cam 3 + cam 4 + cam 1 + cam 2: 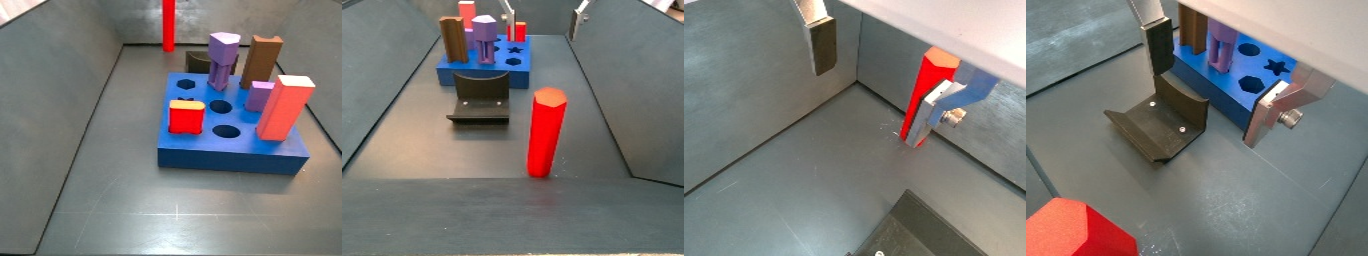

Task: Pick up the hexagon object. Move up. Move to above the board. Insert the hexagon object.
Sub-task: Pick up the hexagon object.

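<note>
The red hexagon object's lower end should go into the board's hexagonal hole, so my gripper will next grab the object by its upper end [942,60].
The hexagon object [545,130] is a tall red rod standing upright on the grey floor, apart from the board, and it shows in both side views [168,25]. In a wrist view it [931,85] stands by the wall corner, partly behind one finger [922,122]. The blue board [234,152] holds several pegs and shows in a wrist view [1240,85]. My gripper [871,100] is open and empty, above the floor between the rod and the board, its jaws wide apart [1211,100]. A red top [1073,232] shows close to the camera.
The fixture [1160,125] stands on the floor just before the board [482,95]. In the board stand a purple peg [222,60], a brown peg [263,62], a short red block with a yellow top [187,117] and a salmon block with a white top [286,108]. Grey walls ring the floor.
</note>
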You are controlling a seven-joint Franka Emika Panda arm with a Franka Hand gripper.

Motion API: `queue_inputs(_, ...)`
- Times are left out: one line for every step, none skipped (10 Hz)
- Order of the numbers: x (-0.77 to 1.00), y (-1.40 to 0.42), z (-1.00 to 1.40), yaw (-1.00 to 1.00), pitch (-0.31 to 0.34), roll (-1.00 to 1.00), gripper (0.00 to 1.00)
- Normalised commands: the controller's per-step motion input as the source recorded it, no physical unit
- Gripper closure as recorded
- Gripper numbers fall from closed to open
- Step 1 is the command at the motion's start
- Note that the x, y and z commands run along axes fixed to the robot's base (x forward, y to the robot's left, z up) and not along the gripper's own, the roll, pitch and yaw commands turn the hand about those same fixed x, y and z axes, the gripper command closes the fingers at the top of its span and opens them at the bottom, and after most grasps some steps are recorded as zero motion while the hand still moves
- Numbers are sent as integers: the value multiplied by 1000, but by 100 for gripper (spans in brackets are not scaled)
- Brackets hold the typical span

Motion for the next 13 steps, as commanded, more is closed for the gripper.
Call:
queue_inputs(86,411,-157,300,16,21,0)
queue_inputs(169,706,-326,314,109,39,0)
queue_inputs(131,757,-357,326,106,67,0)
queue_inputs(143,749,-349,329,106,70,0)
queue_inputs(191,720,-271,314,147,109,0)
queue_inputs(180,729,-286,283,166,99,0)
queue_inputs(77,714,-223,220,141,57,0)
queue_inputs(54,583,-209,126,116,50,0)
queue_inputs(77,577,-229,49,126,29,0)
queue_inputs(86,557,-203,0,136,0,0)
queue_inputs(83,517,-240,11,119,4,0)
queue_inputs(80,406,-249,11,110,23,0)
queue_inputs(154,209,-191,0,123,26,0)
